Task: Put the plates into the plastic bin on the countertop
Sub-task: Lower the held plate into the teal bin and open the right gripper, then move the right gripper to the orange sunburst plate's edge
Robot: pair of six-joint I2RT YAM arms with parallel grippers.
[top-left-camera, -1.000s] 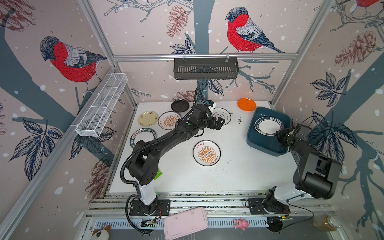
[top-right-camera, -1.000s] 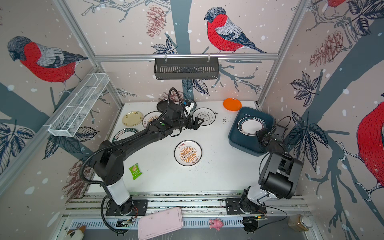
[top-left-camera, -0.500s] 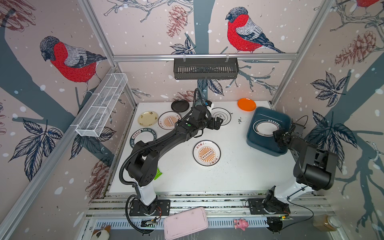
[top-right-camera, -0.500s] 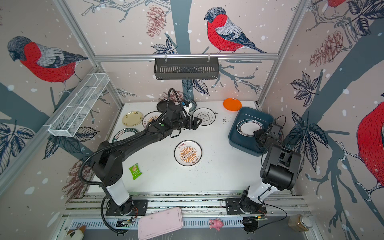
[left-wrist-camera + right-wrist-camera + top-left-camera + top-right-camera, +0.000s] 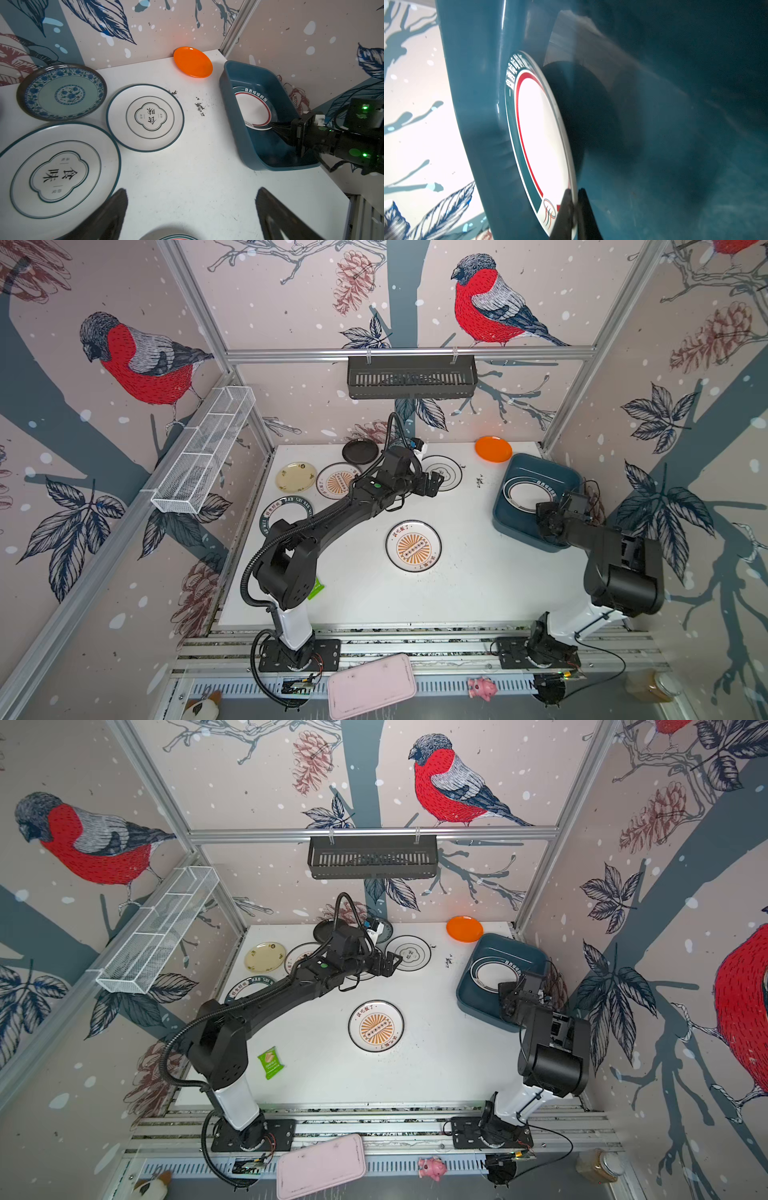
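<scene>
The white plate with teal and red rings tilts wholly inside the bin's sides and would end on the bin's bottom, so my right gripper opens next.
The dark teal plastic bin [image 5: 503,506] [image 5: 464,986] stands at the right of the white countertop [image 5: 457,593]. Inside it, my right gripper [image 5: 574,193] [image 5: 545,511] is shut on the rim of a white plate with teal and red rings [image 5: 542,135] [image 5: 253,110], held tilted above the bin floor. Over the back middle my left gripper [image 5: 191,192] [image 5: 434,483] hangs open and holds nothing, beside a white teal-rimmed plate [image 5: 448,472]. Other plates lie around: orange [image 5: 493,449], sunburst [image 5: 413,546], black [image 5: 360,451], cream [image 5: 296,477], teal-patterned [image 5: 62,93].
A green packet [image 5: 270,1063] lies by the left arm's base. Dark crumbs [image 5: 200,107] are scattered between the plates and the bin. A black slotted basket [image 5: 411,377] and a white wire basket [image 5: 203,452] hang on the walls. A pink tray [image 5: 371,684] sits off the front.
My right gripper has moved leftward, further into the bin, carrying the plate with it. The left arm has hardly moved and stays open.
</scene>
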